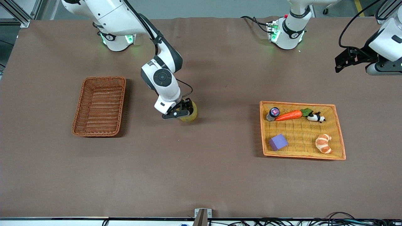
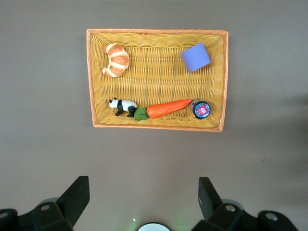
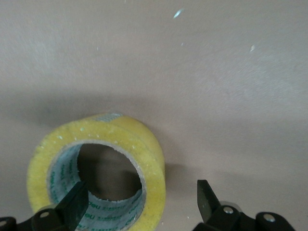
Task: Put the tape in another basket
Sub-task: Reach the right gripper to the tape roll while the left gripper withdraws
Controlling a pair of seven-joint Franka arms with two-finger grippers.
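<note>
My right gripper should next grab the tape by its ring side (image 3: 153, 180), because the tape's wide roll has an open centre hole (image 3: 108, 172) that lets a finger in.
The yellowish tape roll (image 1: 190, 115) sits on the brown table mid-way between the two baskets. My right gripper (image 1: 182, 111) is down at it and open. In the right wrist view the tape (image 3: 96, 144) has one finger (image 3: 72, 202) inside its centre hole and the other finger (image 3: 208, 198) outside the wall, with a gap left beside it. The reddish-brown wicker basket (image 1: 99, 106) lies empty toward the right arm's end. My left gripper (image 1: 338, 64) waits, open and empty, high over the left arm's end; it also shows in the left wrist view (image 2: 144, 197).
The flat yellow basket (image 1: 301, 131) with an orange rim holds a croissant (image 1: 323, 143), a purple block (image 1: 278, 142), a carrot (image 1: 290, 115), a panda figure (image 1: 315, 117) and a small jar (image 1: 273, 113). It also shows in the left wrist view (image 2: 159, 82).
</note>
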